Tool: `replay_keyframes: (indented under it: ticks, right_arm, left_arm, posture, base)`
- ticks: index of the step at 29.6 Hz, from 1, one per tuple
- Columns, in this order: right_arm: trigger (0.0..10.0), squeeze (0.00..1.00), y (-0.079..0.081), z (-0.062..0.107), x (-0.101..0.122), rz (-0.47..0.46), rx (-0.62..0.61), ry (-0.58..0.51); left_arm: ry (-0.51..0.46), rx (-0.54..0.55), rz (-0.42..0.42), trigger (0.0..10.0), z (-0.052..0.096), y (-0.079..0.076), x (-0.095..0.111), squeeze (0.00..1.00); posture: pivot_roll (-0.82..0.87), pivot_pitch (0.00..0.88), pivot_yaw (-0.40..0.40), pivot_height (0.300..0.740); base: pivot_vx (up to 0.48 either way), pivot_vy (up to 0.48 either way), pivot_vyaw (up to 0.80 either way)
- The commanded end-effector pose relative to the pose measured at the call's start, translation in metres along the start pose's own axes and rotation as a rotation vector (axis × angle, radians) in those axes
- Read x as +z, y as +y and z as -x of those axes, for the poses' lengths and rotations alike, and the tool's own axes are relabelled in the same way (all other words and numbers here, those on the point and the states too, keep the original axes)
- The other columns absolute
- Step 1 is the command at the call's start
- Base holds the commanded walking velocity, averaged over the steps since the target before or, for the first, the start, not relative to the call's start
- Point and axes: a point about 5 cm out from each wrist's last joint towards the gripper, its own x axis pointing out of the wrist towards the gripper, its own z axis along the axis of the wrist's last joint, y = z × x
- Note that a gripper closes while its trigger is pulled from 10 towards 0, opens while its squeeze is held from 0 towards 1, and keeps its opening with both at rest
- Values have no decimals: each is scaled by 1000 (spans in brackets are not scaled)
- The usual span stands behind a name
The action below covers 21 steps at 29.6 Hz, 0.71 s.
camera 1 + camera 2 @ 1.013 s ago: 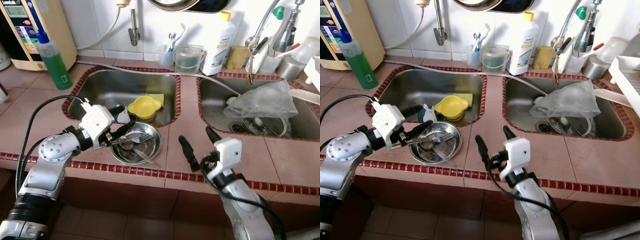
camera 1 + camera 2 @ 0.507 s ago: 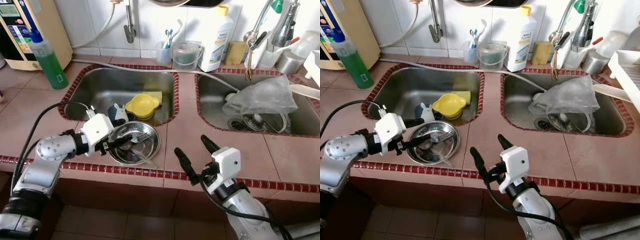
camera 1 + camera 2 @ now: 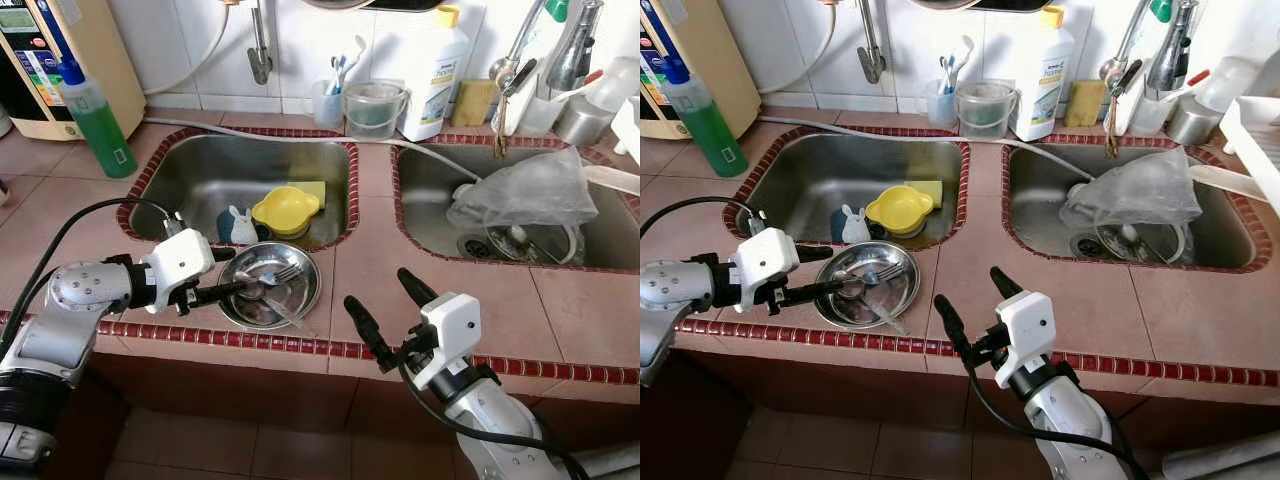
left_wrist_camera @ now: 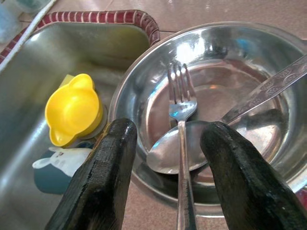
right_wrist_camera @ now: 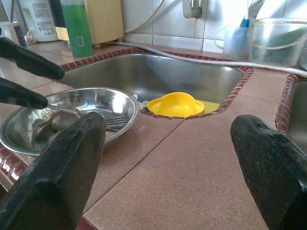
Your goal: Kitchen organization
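My left gripper grabs the fork by its slim handle next, since the fork's pointed teeth lie in the steel bowl.
A shallow steel bowl sits on the tiled counter between the left sink and the front edge. It holds a fork and a spoon. My left gripper is open at the bowl's left rim, and the fork handle and spoon lie between its fingers without being pinched. My right gripper is open over bare counter to the right of the bowl, holding nothing. A yellow bowl rests in the left sink.
A green soap bottle stands at the back left. The right sink holds a crumpled plastic bag. A white detergent bottle, cups and a tap line the back wall. A small teal and white item lies beside the yellow bowl.
My left gripper has drawn back to the left, from over the steel bowl to its left rim. My right gripper has shifted slightly toward the front edge. The camera moved a little.
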Motion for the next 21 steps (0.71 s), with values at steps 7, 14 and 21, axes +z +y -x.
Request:
replay_keyframes:
  ticks: [7, 14, 21]
  right_arm:
    - [10000, 0, 5, -6, 9, -11, 33, -28]
    - [10000, 0, 7, -8, 12, -22, 35, -39]
    - [10000, 0, 5, -7, 17, -31, 15, -50]
  left_arm:
    - [-12, -44, -40, 10000, -3, -6, 12, 0]
    - [-34, -59, -36, 10000, -13, -9, 19, 0]
    - [-23, -55, -19, 10000, -24, -10, 22, 0]
  posture:
    - [-4, 131, 35, 740]
    - [-9, 138, 40, 740]
    - [-25, 146, 53, 740]
  base:
    - [0, 0, 0]
    - [0, 0, 0]
    - [0, 0, 0]
